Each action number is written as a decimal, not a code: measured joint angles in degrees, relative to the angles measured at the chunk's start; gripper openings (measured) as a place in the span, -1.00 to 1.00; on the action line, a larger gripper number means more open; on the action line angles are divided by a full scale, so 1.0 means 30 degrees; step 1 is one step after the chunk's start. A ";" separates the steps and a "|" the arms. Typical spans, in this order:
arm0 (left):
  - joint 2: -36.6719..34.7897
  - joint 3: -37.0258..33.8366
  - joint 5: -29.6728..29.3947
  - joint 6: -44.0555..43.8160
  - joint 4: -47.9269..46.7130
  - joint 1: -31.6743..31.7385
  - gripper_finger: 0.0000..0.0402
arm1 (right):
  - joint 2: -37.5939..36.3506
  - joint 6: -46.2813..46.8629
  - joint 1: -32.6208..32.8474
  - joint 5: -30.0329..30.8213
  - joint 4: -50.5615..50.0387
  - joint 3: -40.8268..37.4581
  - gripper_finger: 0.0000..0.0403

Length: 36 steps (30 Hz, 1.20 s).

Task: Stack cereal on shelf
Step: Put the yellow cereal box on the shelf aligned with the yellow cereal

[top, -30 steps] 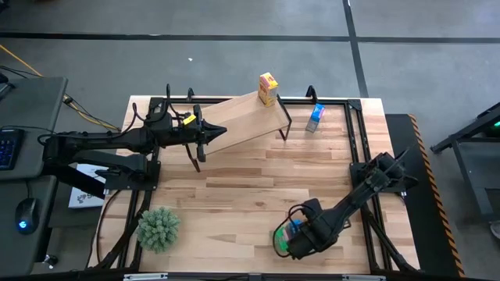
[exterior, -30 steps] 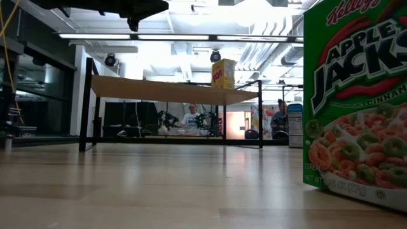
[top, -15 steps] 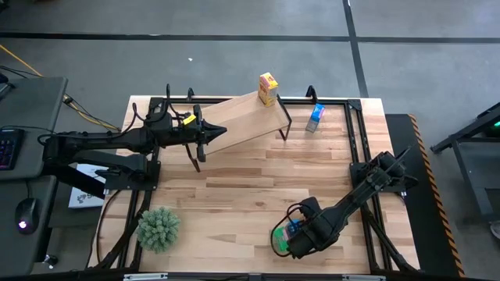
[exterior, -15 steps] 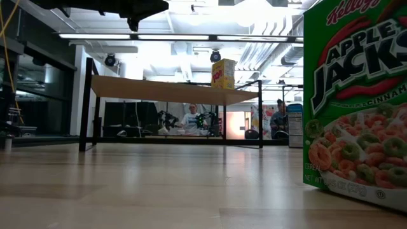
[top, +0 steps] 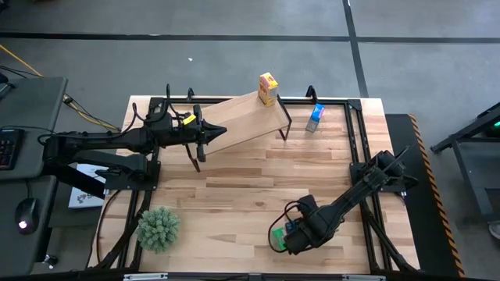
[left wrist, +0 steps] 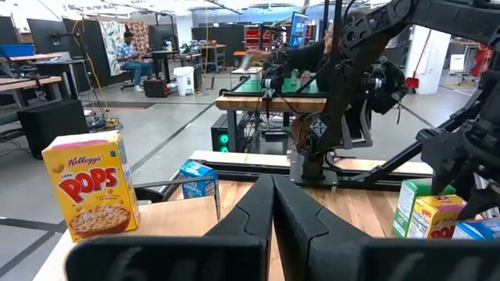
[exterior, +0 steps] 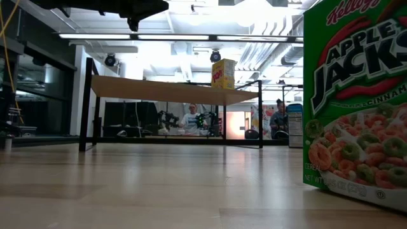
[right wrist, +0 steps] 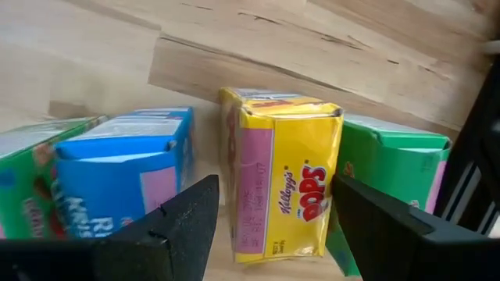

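Observation:
I need to grab the yellow carton next with my right gripper, holding it by its Pops-lettered end, and then the carton should be stacked on the shelf.
The shelf is a sloped light-wood plank on black legs at the table's far side. A yellow cereal carton stands on its far right end. A blue carton stands on the table right of it. Near the near edge is a cluster of cartons. My right gripper is open and low over the cluster. Its fingers stand on either side of an upright yellow carton, between a blue carton and a green one. My left gripper is shut, hovering over the shelf's left end.
A round spiky green plant sits at the near left corner. A green Apple Jacks carton fills the low view's right side. Black frame rails run along the table's right side. Bare striped tabletop lies between shelf and cluster.
My right gripper has crept a little toward the table's left over the carton cluster, staying low. The cartons and the left arm have kept still.

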 joint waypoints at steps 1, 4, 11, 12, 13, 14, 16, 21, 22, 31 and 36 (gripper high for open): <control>0.0000 0.0000 0.0000 -0.0001 0.0000 0.0000 -0.98 | -0.0007 0.0041 0.0000 -0.0021 0.0028 -0.0125 0.21; 0.0000 0.0000 0.0000 0.0001 0.0000 0.0000 -0.98 | 0.0003 0.0091 -0.0025 -0.0179 0.0076 -0.0306 0.21; 0.0000 0.0000 0.0000 0.0006 0.0000 0.0000 -0.98 | 0.0008 0.0073 -0.0203 -0.0172 0.0383 -0.0510 0.21; 0.0000 0.0000 0.0000 0.0003 0.0000 0.0000 -0.98 | 0.0008 0.0018 -0.0198 -0.0156 0.0405 -0.0504 0.21; 0.0000 0.0000 0.0000 -0.0001 -0.0003 0.0000 -0.98 | 0.0008 0.0012 -0.0205 -0.0159 0.0378 -0.0505 0.21; 0.0000 0.0000 0.0000 0.0006 -0.0004 0.0000 -0.98 | 0.0008 0.0004 -0.0211 -0.0159 0.0380 -0.0504 0.21; 0.0000 0.0000 0.0000 0.0000 0.0000 -0.0001 -0.98 | 0.0008 0.0025 -0.0211 -0.0083 0.0380 -0.0504 0.21; 0.0000 0.0000 0.0004 0.0006 -0.0007 0.0000 -0.98 | 0.0008 0.0033 -0.0211 -0.0082 0.0339 -0.0504 0.19; 0.0000 0.0000 0.0000 0.0003 -0.0004 0.0000 -0.98 | 0.0008 0.0059 -0.0211 -0.0079 0.0322 -0.0506 0.16; 0.0000 0.0000 0.0000 0.0006 -0.0003 -0.0004 -0.98 | 0.0008 -0.0004 -0.0228 -0.0177 0.0245 -0.0497 -0.32; 0.0000 0.0000 0.0000 0.0006 -0.0007 -0.0007 -0.98 | -0.0122 -0.0542 -0.0454 -0.0545 -0.0440 0.0040 -0.40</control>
